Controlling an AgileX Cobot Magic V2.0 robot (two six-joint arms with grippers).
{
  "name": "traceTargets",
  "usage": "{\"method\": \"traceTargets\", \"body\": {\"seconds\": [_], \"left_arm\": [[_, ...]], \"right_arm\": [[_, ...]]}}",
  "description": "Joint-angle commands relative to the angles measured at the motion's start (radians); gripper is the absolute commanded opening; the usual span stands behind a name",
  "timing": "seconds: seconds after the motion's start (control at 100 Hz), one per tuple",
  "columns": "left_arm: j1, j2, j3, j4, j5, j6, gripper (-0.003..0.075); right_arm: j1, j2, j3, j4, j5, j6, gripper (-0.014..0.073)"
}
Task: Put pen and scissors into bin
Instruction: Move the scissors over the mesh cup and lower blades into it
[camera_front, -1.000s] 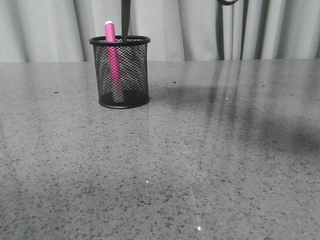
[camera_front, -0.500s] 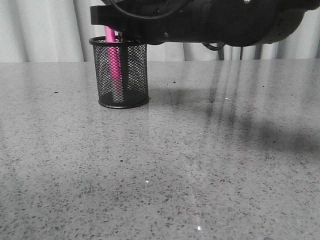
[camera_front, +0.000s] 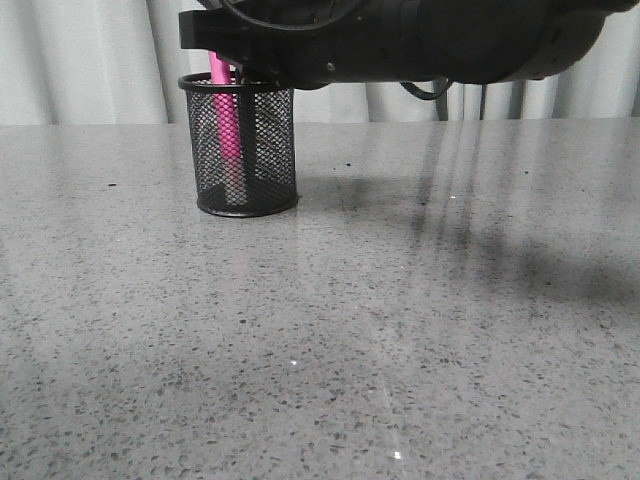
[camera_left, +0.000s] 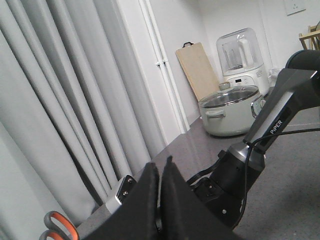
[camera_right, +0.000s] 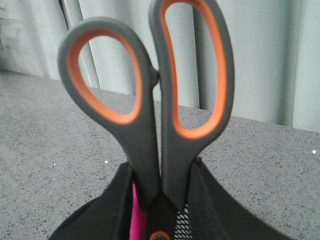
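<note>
I need to open my right gripper, because the scissors' blades are inside the mesh bin (camera_front: 245, 150) beside the pink pen, so the scissors would rest in the bin.
The bin (camera_front: 245, 150), a black mesh cup, stands at the far left of the table. The pink pen (camera_front: 228, 120) stands upright inside it. My right gripper (camera_right: 162, 167) is shut on the scissors (camera_right: 150, 100) just below the grey and orange handles. It holds them upright, blades down in the bin beside the pen (camera_right: 136, 220); the orange pivot screw (camera_right: 160, 236) sits by the mesh. The right arm (camera_front: 400, 40) hangs just above the bin's rim. My left gripper (camera_left: 160, 167) is shut and empty, raised, with the scissors' handle (camera_left: 60, 227) beyond it.
Grey curtains (camera_front: 90, 60) hang close behind the bin. The speckled grey tabletop (camera_front: 350, 330) stretches toward the front. The left wrist view shows a white pot (camera_left: 232, 110), a blender (camera_left: 242, 55) and a wooden board (camera_left: 200, 75) on the far counter.
The right arm has come down into the front view over the bin, lowering the scissors' blades into the cup. In the last half second it has barely moved.
</note>
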Motion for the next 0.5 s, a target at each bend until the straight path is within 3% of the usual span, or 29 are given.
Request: {"method": "traceTargets", "body": {"seconds": [0.0,0.15,0.37,0.49], "left_arm": [[-0.008,0.007,-0.022,-0.061,-0.019,-0.012,-0.0019],[-0.008,0.007,-0.022,-0.061,-0.019,-0.012,-0.0019],[-0.008,0.007,-0.022,-0.061,-0.017,-0.012,-0.0019],[-0.008,0.007,-0.022,-0.061,-0.017,-0.012,-0.0019]], "right_arm": [[0.003,-0.045,-0.023,-0.014,0.002,0.000,-0.0065],[0.003,-0.045,-0.017,-0.014,0.020,0.000,0.0034],[0.003,-0.045,-0.014,-0.014,0.014,0.000,0.0337],[0.003,-0.045,-0.014,-0.014,0.011,0.000,0.0391]]}}
